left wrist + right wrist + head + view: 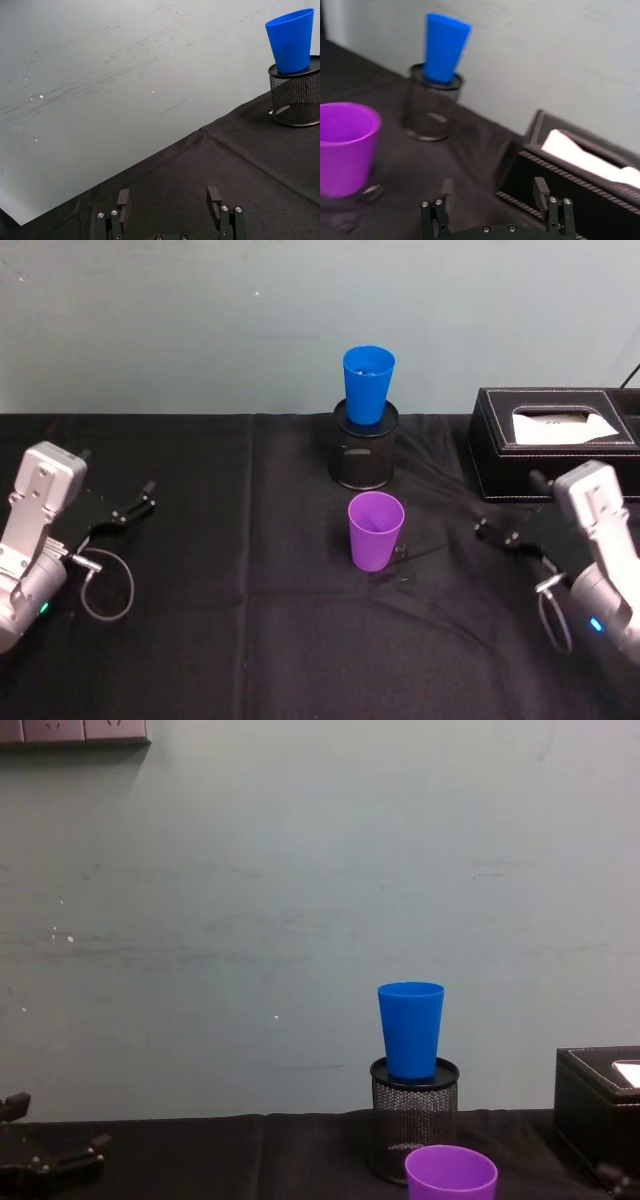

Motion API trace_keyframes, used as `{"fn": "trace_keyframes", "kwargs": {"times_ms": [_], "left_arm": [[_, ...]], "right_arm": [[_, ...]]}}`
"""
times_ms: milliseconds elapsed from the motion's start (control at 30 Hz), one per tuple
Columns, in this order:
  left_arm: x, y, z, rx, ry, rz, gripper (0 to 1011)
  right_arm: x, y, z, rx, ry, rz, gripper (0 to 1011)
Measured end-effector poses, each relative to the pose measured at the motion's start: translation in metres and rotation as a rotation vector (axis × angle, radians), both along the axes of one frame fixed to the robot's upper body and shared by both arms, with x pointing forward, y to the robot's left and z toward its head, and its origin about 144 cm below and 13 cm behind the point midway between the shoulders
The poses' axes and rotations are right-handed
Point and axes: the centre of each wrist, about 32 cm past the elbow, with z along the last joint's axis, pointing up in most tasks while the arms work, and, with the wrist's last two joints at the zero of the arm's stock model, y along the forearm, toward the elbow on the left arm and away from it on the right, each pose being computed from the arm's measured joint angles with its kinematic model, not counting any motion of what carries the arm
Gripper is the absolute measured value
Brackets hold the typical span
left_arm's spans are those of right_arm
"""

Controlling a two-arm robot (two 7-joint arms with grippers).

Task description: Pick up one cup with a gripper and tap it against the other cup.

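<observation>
The robot's right gripper will next pick up the purple cup by its side (346, 170), so that it can tap the purple cup against the blue cup (444, 48).
The purple cup (375, 530) stands upright on the black cloth at the middle of the table; the right wrist view has it close by (345, 147), and its rim shows in the chest view (451, 1175). Behind it the blue cup (368, 383) stands upright on the flat top of an upturned black wire-mesh holder (365, 450), as seen from the chest too (410, 1028). My right gripper (497, 532) is on the move, open above the cloth to the right of the purple cup, apart from it, with nothing between its fingers (540, 189). My left gripper (130, 506) lies open at the far left (168, 200).
A black tissue box (555, 430) with a white tissue stands at the back right, just behind my right gripper (493, 192). A pale wall runs along the table's far edge. Bare black cloth lies between the purple cup and each gripper.
</observation>
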Motion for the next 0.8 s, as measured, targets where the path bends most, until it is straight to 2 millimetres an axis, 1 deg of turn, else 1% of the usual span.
{"fn": "trace_keyframes", "kwargs": {"times_ms": [167, 267, 367, 500, 600, 800], "left_arm": [[0.0, 0.0, 0.0, 0.0, 0.0, 0.0, 1000], [0.0, 0.0, 0.0, 0.0, 0.0, 0.0, 1000], [0.0, 0.0, 0.0, 0.0, 0.0, 0.0, 1000], [0.0, 0.0, 0.0, 0.0, 0.0, 0.0, 1000], [0.0, 0.0, 0.0, 0.0, 0.0, 0.0, 1000], [0.0, 0.0, 0.0, 0.0, 0.0, 0.0, 1000]], "right_arm": [[-0.012, 0.013, -0.008, 0.033, 0.044, 0.079, 1003], [-0.019, 0.028, -0.012, 0.11, 0.07, 0.162, 1002], [-0.021, 0.037, -0.015, 0.158, 0.084, 0.207, 1003], [-0.017, 0.053, -0.021, 0.226, 0.108, 0.267, 1003], [-0.011, 0.061, -0.024, 0.247, 0.116, 0.284, 1003], [0.001, 0.071, -0.03, 0.276, 0.118, 0.287, 1003]]}}
